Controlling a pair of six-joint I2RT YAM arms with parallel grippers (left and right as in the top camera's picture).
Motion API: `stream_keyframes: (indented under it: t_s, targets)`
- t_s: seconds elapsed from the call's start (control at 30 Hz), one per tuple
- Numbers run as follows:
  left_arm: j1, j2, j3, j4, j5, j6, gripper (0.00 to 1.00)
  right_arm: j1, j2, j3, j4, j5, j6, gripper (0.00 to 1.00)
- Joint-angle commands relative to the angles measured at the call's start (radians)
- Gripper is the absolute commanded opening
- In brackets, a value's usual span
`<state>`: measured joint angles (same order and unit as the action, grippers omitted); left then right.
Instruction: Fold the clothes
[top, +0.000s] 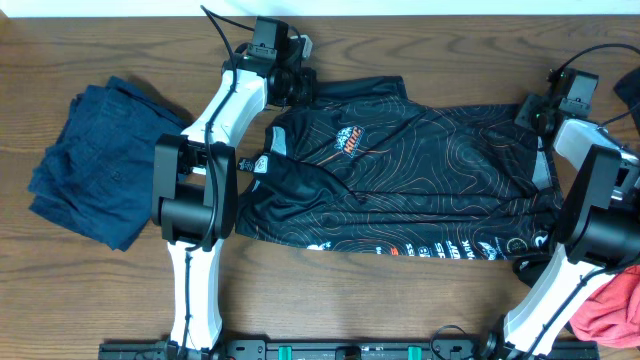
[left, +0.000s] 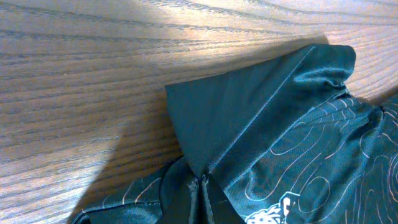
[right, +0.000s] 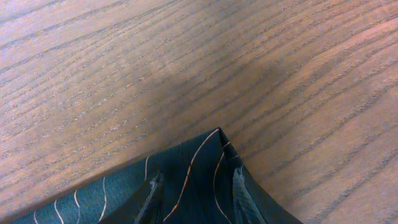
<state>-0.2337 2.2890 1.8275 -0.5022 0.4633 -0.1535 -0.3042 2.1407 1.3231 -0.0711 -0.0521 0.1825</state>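
The jersey's pointed corner (top: 524, 114) (right: 203, 169) is between the open fingers of my right gripper. My right gripper should close now and would hold it.
The black jersey (top: 420, 180) with thin orange contour lines lies spread on the wooden table, white print along its near hem. My left gripper (top: 300, 82) is at its far left shoulder. In the left wrist view that gripper (left: 202, 186) is shut on a pinch of jersey (left: 280, 124), and a sleeve flap fans out ahead. My right gripper (top: 535, 115) is at the jersey's far right corner. In the right wrist view its fingers (right: 152, 194) stand apart, and the gripper (right: 196, 190) straddles the pointed jersey corner (right: 186, 165), which lies flat.
A folded navy garment (top: 95, 160) lies at the table's left. A coral-red garment (top: 615, 305) sits at the near right edge. Both arm bases stand along the front edge, and bare wood shows beyond the jersey's far side.
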Motion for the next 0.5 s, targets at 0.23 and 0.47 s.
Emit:
stream_keyframes:
  t_s: [0.23, 0.47]
  targets:
    - [0.002, -0.002, -0.005, -0.005, -0.011, 0.003, 0.06, 0.004, 0.045, 0.006, -0.010, 0.003, 0.003, 0.13]
    - [0.002, -0.002, -0.005, -0.014, -0.011, 0.002, 0.06, -0.005, 0.016, 0.006, -0.035, 0.004, 0.003, 0.01]
